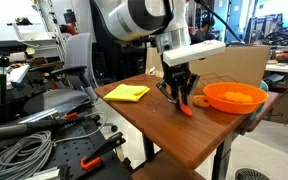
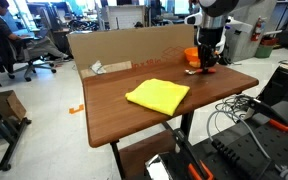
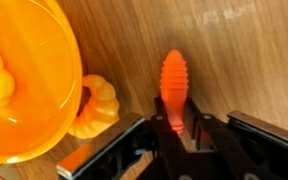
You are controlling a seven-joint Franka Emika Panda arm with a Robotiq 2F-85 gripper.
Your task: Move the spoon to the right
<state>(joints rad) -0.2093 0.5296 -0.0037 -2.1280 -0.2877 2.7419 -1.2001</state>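
Note:
The spoon (image 3: 174, 85) is low over empty wooden table beside the orange bowl and would rest on the tabletop. It is time for my gripper to release it now.
The spoon (image 3: 174, 85) has a ribbed orange-red handle that sticks out from between my fingers in the wrist view. Its silver head sticks out past the jaws on the other side, in plain sight in the second exterior view. My gripper (image 3: 182, 128) is shut on the spoon. In both exterior views the gripper (image 1: 181, 88) (image 2: 206, 62) points down at the wooden table (image 1: 174, 130), right beside the orange bowl (image 1: 234, 96). The spoon's free end (image 1: 187, 107) hangs low, at or just above the tabletop.
The big orange bowl (image 3: 24, 80) holds yellow pieces, and a small rounded orange lump (image 3: 94, 105) lies against it. A yellow cloth (image 1: 126, 93) (image 2: 157, 95) lies on the table. A cardboard box (image 2: 124, 50) stands along one table edge. Cables and tools lie on a black bench beside the table.

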